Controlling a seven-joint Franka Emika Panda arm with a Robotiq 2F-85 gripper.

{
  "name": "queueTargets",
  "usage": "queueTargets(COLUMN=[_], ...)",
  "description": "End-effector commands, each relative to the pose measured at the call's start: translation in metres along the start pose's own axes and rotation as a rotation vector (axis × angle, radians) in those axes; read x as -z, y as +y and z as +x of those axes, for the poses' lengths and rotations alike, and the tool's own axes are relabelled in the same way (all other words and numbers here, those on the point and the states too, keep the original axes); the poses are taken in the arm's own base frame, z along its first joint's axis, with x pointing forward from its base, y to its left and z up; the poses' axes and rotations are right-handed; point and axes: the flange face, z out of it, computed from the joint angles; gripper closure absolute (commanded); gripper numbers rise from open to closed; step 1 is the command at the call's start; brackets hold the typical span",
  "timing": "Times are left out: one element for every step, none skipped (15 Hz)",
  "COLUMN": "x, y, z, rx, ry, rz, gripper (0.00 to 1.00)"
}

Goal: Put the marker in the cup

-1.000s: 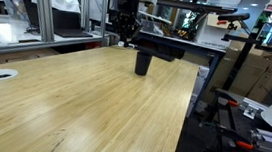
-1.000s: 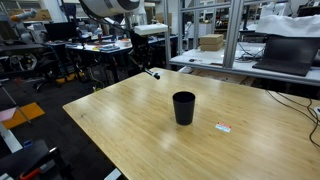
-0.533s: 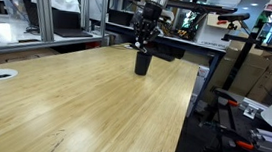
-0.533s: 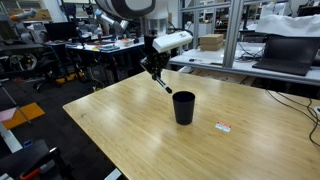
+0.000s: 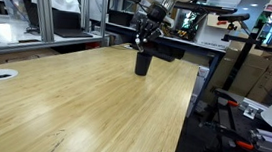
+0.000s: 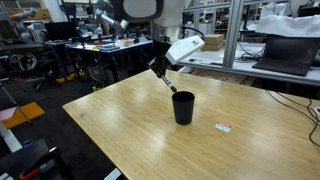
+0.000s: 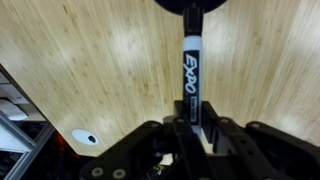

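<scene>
The tip of the marker is all that reaches the black cup's rim, so the marker would likely fall outside if my gripper opened now. My gripper should first move about 6 cm to the right and about 2 cm down, and keep holding the marker until it is in the black cup.
The black cup (image 5: 142, 63) (image 6: 184, 107) stands upright on the wooden table in both exterior views; its rim (image 7: 192, 3) shows at the top edge of the wrist view. My gripper (image 6: 160, 69) (image 5: 146, 33) (image 7: 188, 128) is shut on the marker (image 7: 189, 70), a white Expo pen with a black label. The marker (image 6: 166, 81) hangs tilted just above and beside the cup's rim, with its tip pointing toward the cup mouth.
A flat white ring (image 5: 1, 74) (image 7: 87, 138) lies near a far table edge. A small white and red tag (image 6: 224, 126) lies on the table beside the cup. Metal frames, desks and laptops surround the table (image 6: 130, 130).
My gripper has moved with the marker across the table toward the cup and now hovers close to its rim. The cup has not moved.
</scene>
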Motion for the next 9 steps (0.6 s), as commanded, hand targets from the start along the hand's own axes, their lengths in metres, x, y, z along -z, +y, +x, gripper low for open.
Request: queueTargets(x=[0.0068,0.0066,0.0066,0.0065,0.0065,0.0069,0.0075,0.0080,0.0084], y=[0.0057,0.0064,0.0072,0.0073,0.0072,0.0072,0.0071,0.0073,0.0069], z=[0.0104,0.0125,0.0137,0.0124,0.0109,0.0094,0.0071,0.0058,0.0042], rx=[-0.010,-0.027,-0.043,-0.061,-0.067,-0.072,-0.077,-0.085,-0.091], ry=[0.086,0.103,0.115,0.112,0.102,0.099,0.096,0.093,0.091], rz=[-0.027,-0.033,-0.039,-0.043,-0.046,-0.049,-0.053,-0.055,-0.056], gripper=[0.95,0.95,0.95,0.95,0.95,0.95,0.95,0.95,0.95])
